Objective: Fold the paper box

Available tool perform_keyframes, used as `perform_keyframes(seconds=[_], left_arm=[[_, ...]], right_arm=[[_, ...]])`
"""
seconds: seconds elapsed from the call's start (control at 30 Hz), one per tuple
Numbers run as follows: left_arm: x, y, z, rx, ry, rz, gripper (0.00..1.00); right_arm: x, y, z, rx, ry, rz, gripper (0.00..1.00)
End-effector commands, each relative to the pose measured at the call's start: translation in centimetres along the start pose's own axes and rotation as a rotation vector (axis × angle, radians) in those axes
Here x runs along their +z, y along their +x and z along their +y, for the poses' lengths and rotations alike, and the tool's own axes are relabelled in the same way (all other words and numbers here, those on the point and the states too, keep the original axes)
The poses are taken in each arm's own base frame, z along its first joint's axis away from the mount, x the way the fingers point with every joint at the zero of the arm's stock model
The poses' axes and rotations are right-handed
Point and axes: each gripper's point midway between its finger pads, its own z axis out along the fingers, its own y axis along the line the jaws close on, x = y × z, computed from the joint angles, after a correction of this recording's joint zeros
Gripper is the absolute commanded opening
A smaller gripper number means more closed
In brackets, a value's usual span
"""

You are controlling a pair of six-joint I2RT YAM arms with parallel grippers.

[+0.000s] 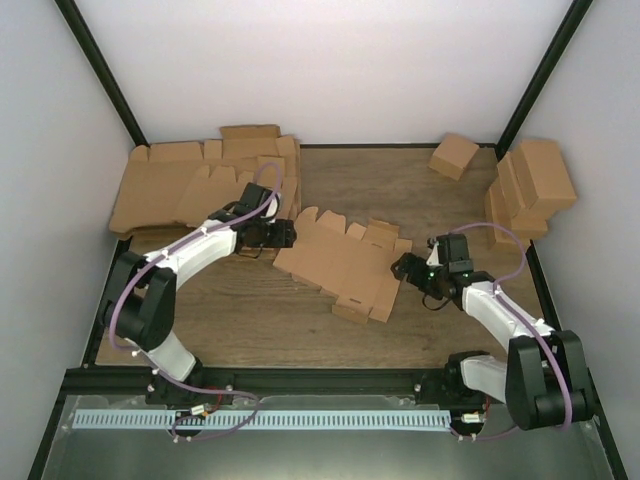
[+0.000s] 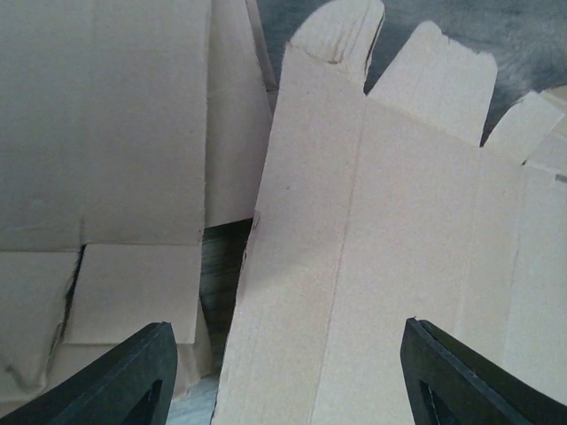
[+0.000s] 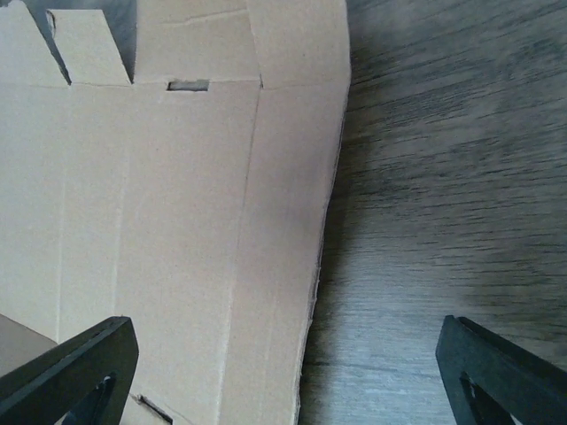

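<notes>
My right gripper grabs the paper box blank by its outer side edge, between the flaps, next, since the blank lies crosswise and needs to be turned before folding.
The paper box (image 1: 345, 262) lies as a flat, unfolded brown cardboard blank in the middle of the wooden table (image 1: 250, 315), with its flaps along the far and near edges. My left gripper (image 1: 283, 236) is at the blank's left edge. In the left wrist view the left gripper (image 2: 283, 376) stands open, and the blank (image 2: 399, 221) spans the gap between its fingers. My right gripper (image 1: 405, 267) is at the blank's right edge. In the right wrist view the right gripper (image 3: 288, 363) is wide open, with the blank's edge (image 3: 159, 221) and bare wood between its fingers.
A pile of flat cardboard blanks (image 1: 190, 180) fills the back left corner, close behind my left gripper. Folded boxes (image 1: 530, 185) are stacked at the back right, and one small folded box (image 1: 454, 156) sits alone near them. White walls enclose the table.
</notes>
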Motion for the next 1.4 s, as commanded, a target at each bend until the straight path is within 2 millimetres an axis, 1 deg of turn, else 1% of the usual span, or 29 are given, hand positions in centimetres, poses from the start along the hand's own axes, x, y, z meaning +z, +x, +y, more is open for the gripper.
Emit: perform_keyframes(seconds=[0.0,0.1,0.17,0.33,0.4,0.53,0.63,0.7,0.73,0.8,0.83,0.9,0.97,1.03,1.07,1.13,1.2,1.37], left_arm=[[2.0,0.3,-0.7,0.012,0.059,0.023,0.70],[2.9,0.3,-0.5,0.020,0.051,0.038,0.69],[3.4,0.2,-0.1,0.022,0.025,0.040,0.68],[4.2,0.1,0.5,0.019,0.002,0.028,0.67],[4.5,0.2,0.2,0.019,0.019,0.037,0.66],[5.4,0.8,-0.4,0.016,0.063,0.071,0.61],[5.6,0.9,-1.0,0.007,0.098,0.076,0.59],[5.5,0.9,-1.5,0.002,0.125,0.077,0.57],[5.5,0.9,-1.8,0.003,0.142,0.081,0.55],[5.4,0.6,-2.4,0.001,0.171,0.084,0.47],[5.3,0.5,-2.7,0.000,0.182,0.085,0.44],[4.9,0.3,-3.0,0.002,0.197,0.081,0.37],[4.5,0.1,-3.2,0.004,0.202,0.076,0.30],[4.0,0.0,-3.4,0.008,0.213,0.070,0.25],[3.8,0.0,-3.7,0.011,0.223,0.070,0.24],[3.3,-0.1,-4.2,0.014,0.252,0.072,0.24],[2.9,-0.1,-4.7,0.015,0.278,0.078,0.24],[1.6,0.2,-5.8,0.018,0.348,0.069,0.24]], right_arm=[[0.8,0.0,0.8,-0.004,-0.052,0.008,0.93],[1.4,0.6,0.8,0.005,-0.071,0.034,0.88],[1.6,0.8,0.8,0.013,-0.077,0.046,0.82],[2.1,1.3,0.7,0.011,-0.099,0.050,0.57],[2.2,1.3,0.7,0.018,-0.095,0.059,0.55],[2.5,1.3,0.8,0.024,-0.104,0.066,0.54],[2.8,1.3,0.7,0.025,-0.100,0.075,0.54],[3.0,1.4,0.8,0.025,-0.106,0.084,0.53],[3.1,1.5,0.9,0.028,-0.114,0.091,0.48],[3.2,1.6,1.1,0.028,-0.128,0.099,0.41],[3.2,1.5,1.2,0.026,-0.131,0.099,0.40],[3.2,1.3,1.1,0.020,-0.126,0.089,0.33],[3.0,1.1,1.0,0.012,-0.114,0.076,0.23],[2.8,0.8,0.9,-0.002,-0.102,0.059,0.18],[2.6,0.5,0.9,-0.010,-0.096,0.049,0.15],[2.4,0.1,1.0,-0.023,-0.088,0.032,0.15],[2.1,-0.4,1.0,-0.039,-0.077,0.015,0.10],[1.7,-1.3,1.3,-0.082,-0.066,-0.018,0.09]])
